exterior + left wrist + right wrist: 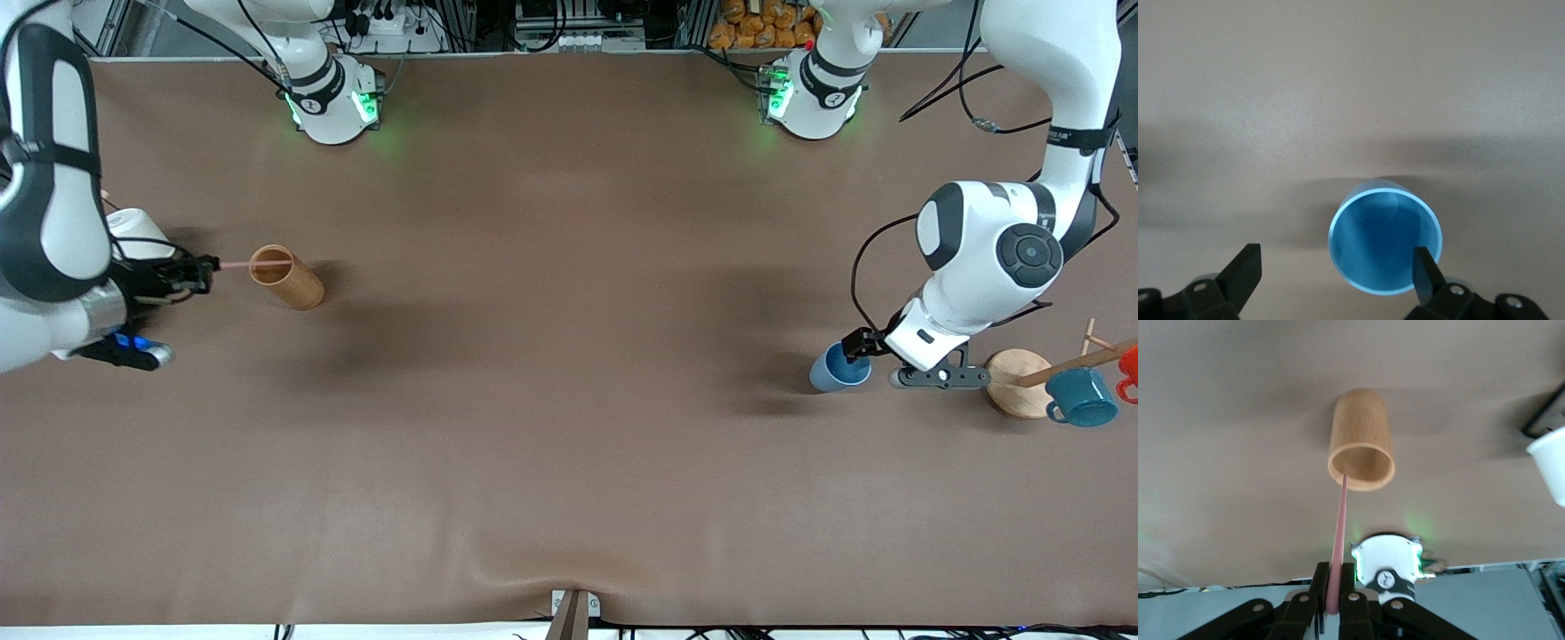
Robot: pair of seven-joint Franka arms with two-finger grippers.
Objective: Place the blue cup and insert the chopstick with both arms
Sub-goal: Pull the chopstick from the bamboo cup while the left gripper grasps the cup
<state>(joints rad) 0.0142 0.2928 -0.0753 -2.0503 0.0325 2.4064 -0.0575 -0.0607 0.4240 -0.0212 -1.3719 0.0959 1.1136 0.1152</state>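
Note:
My left gripper should next keep the cup's opening free to take the pink chopstick point(242, 264), so it should grab the light-blue cup by its rim point(856, 366).
The light-blue cup point(836, 369) stands on the table toward the left arm's end, its mouth facing up point(1385, 243). My left gripper point(855, 345) hangs just over it, open wide point(1336, 270). One finger point(1426, 270) overlaps the cup's rim and the other stands clear beside it over bare table. Toward the right arm's end, my right gripper point(206, 264) is shut on one end of the pink chopstick point(242, 264). The chopstick point(1340, 527) sits between the jaws of the right gripper point(1335, 587), and its tip reaches the mouth of a brown wooden cylinder point(1361, 440).
The brown wooden cylinder point(286, 277) stands beside a white cup point(133, 233) that is half hidden under the right arm. Near the blue cup are a round wooden rack base point(1021, 384), a teal mug point(1083, 397) with a handle, and a red object point(1129, 369) at the table's end.

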